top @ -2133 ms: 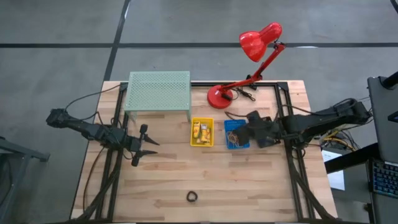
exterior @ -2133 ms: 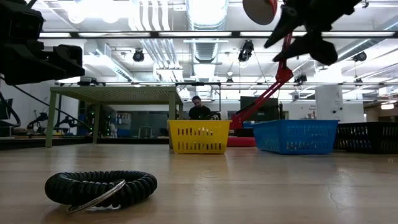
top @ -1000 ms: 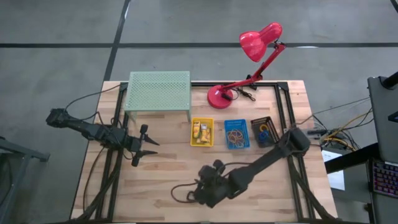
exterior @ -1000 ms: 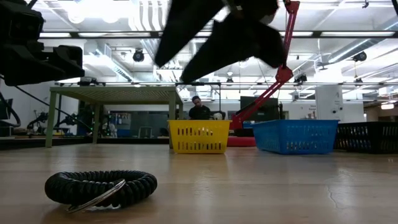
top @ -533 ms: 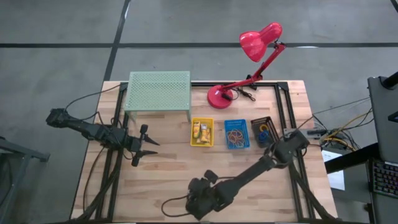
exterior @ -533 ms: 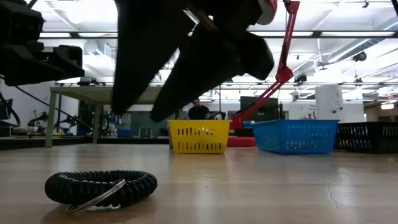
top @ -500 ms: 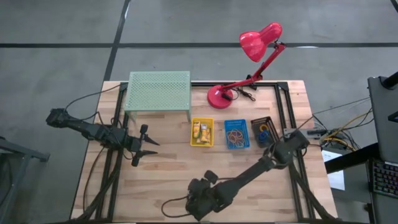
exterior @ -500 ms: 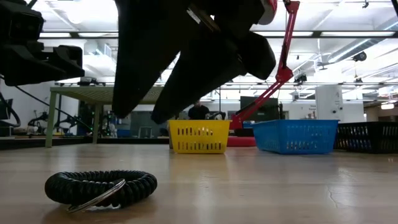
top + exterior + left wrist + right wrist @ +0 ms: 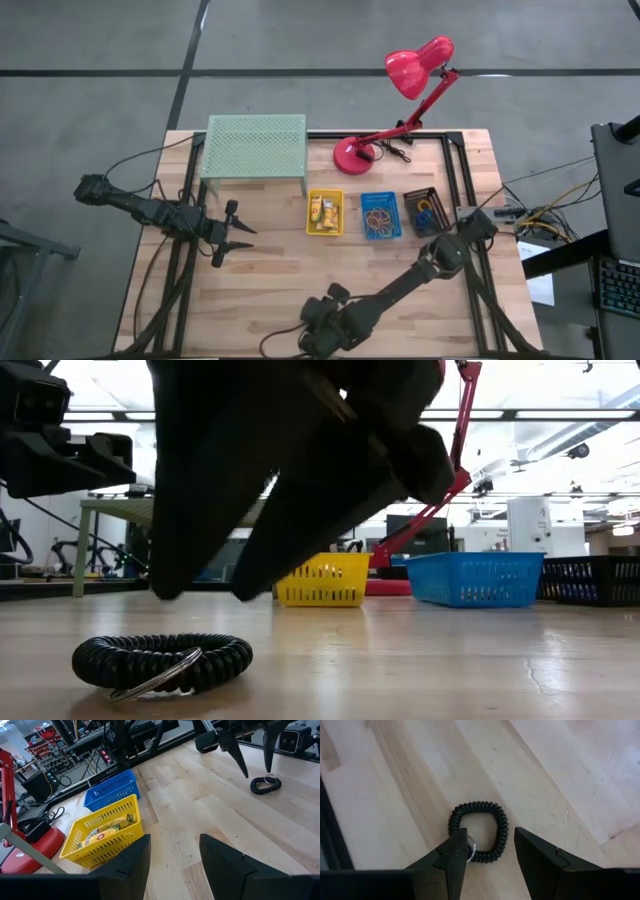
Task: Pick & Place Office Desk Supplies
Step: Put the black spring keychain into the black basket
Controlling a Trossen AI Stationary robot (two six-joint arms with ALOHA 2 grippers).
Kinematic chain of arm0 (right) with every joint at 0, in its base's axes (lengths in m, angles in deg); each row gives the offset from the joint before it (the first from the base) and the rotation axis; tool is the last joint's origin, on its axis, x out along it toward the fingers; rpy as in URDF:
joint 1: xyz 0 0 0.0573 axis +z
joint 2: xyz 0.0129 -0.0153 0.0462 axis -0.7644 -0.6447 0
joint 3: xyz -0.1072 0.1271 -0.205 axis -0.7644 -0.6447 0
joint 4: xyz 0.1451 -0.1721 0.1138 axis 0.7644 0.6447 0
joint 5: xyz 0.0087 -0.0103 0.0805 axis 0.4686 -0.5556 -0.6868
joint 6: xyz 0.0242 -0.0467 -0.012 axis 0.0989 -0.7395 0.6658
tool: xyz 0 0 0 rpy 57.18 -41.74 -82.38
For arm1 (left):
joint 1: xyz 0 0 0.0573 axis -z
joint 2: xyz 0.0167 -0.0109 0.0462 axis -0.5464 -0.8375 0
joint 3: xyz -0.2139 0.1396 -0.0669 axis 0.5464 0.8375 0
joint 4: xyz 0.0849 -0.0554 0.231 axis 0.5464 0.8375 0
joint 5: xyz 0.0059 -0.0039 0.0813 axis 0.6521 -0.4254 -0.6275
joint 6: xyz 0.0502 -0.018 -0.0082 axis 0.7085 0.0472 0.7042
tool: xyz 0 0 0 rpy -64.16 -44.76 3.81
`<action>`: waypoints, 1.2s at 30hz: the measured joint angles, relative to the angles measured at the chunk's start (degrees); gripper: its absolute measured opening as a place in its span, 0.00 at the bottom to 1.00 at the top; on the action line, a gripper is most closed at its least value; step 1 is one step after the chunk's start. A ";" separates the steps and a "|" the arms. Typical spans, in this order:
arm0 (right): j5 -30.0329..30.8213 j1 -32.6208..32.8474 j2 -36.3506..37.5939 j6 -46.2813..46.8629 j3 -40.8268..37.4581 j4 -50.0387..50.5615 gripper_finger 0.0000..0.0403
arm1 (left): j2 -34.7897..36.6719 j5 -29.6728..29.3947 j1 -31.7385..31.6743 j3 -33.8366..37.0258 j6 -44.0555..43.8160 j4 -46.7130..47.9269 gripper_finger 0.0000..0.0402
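Observation:
The black coiled wrist ring should go into the black bin with the small rings next, so my right gripper will grab it by its coil [image 9: 491,855].
A black coiled wrist ring [image 9: 479,831] with a small metal key ring [image 9: 470,848] lies flat on the wood near the table's near edge [image 9: 160,660]. My right gripper [image 9: 490,835] hangs just above it, pointing down. It is open, with one finger on either side of the coil [image 9: 205,596], and touches nothing. In the high view the right gripper [image 9: 315,335] hides the coil. My left gripper [image 9: 240,238] waits open at the table's left. Yellow packets lie in the yellow bin [image 9: 324,212], and rubber-band loops in the blue bin [image 9: 380,215].
A black bin [image 9: 424,210] holding small rings stands right of the blue one. The pale green mesh shelf [image 9: 255,148] and the red desk lamp [image 9: 400,100] stand along the far edge. Bare wood lies between the bins and the near edge.
My right gripper has moved a short way over bare wood toward the near edge and come down over the black coil, staying open. The coil has not moved.

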 joint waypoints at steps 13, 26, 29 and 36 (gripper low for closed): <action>0.07 -0.04 -0.27 0.02 -3.18 -0.35 0.39 | 0.00 0.00 0.01 -0.01 -0.02 0.00 0.43; 0.17 -0.09 -0.27 -0.02 -4.36 -0.42 0.18 | 0.00 0.02 0.01 0.00 -0.02 0.00 0.43; 0.17 -0.11 -0.27 0.00 -4.36 -0.38 0.13 | 0.00 0.01 0.01 -0.02 -0.02 -0.02 0.43; 0.15 -0.13 -0.27 0.00 -4.36 -0.51 0.08 | 0.00 0.02 0.05 -0.01 -0.02 -0.01 0.43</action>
